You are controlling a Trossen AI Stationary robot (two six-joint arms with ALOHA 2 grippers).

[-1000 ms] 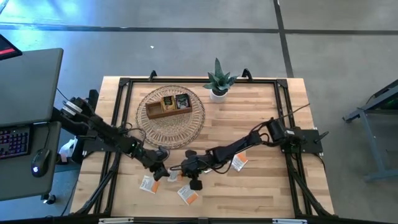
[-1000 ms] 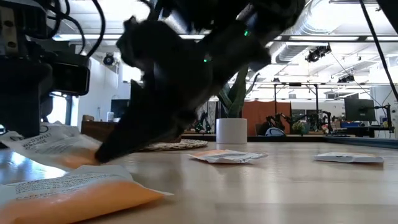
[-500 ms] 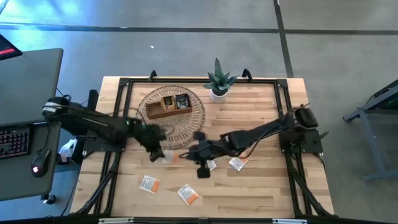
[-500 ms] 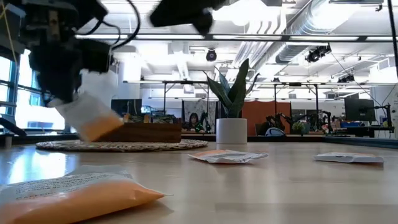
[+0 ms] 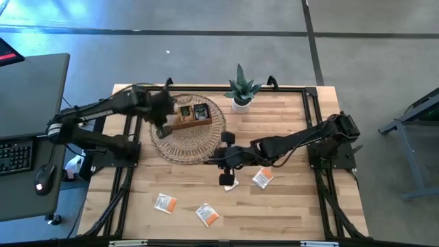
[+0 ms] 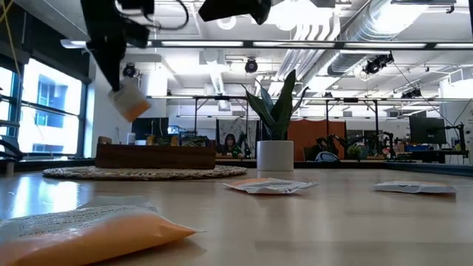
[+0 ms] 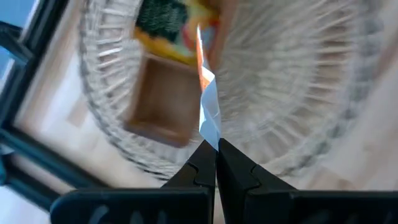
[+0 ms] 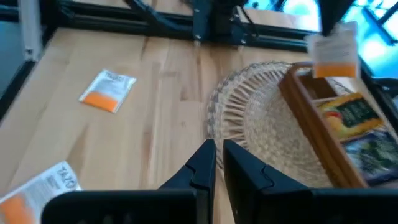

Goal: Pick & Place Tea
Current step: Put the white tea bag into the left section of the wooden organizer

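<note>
My left gripper should keep holding the orange-and-white sachet and move it about 9 cm across, over the tray's open section (image 7: 165, 99), and about 6 cm down before letting go. The sachet's orange end (image 7: 201, 59) is still hanging beside the section.
An orange-and-white tea sachet (image 6: 130, 104) hangs above the wicker mat (image 5: 188, 137), just left of the wooden tray (image 5: 186, 116), with my left gripper (image 5: 162, 115) shut on it. It also shows in the right wrist view as the sachet (image 8: 333, 53) over the tray's end. The tray holds a dark sachet with a green label (image 5: 201, 110) and a yellow one. My right gripper (image 5: 226, 159) hovers over the table's middle, its fingers (image 8: 204, 163) a narrow gap apart with nothing between them. Several more sachets (image 5: 163, 203) lie flat on the table. My left gripper pinches the sachet's white upper edge (image 7: 210, 135) between its two fingertips, coming from above and pointing steeply down. The sachet hangs below the fingers, slightly tilted, orange end (image 6: 134, 111) lowest, clear of the mat and the tray.
A potted plant (image 5: 240, 89) stands at the far edge, right of the mat. Loose sachets (image 5: 263, 180) lie near the front (image 5: 207, 215) and under the right arm, (image 5: 230, 182). A black frame rims the table (image 5: 288, 219).
My left gripper has lifted the sachet off the table near the front and carried it up and toward the far edge, over the mat beside the tray, tipping to point downward. My right gripper has risen from the table and drawn a little toward the far right.
</note>
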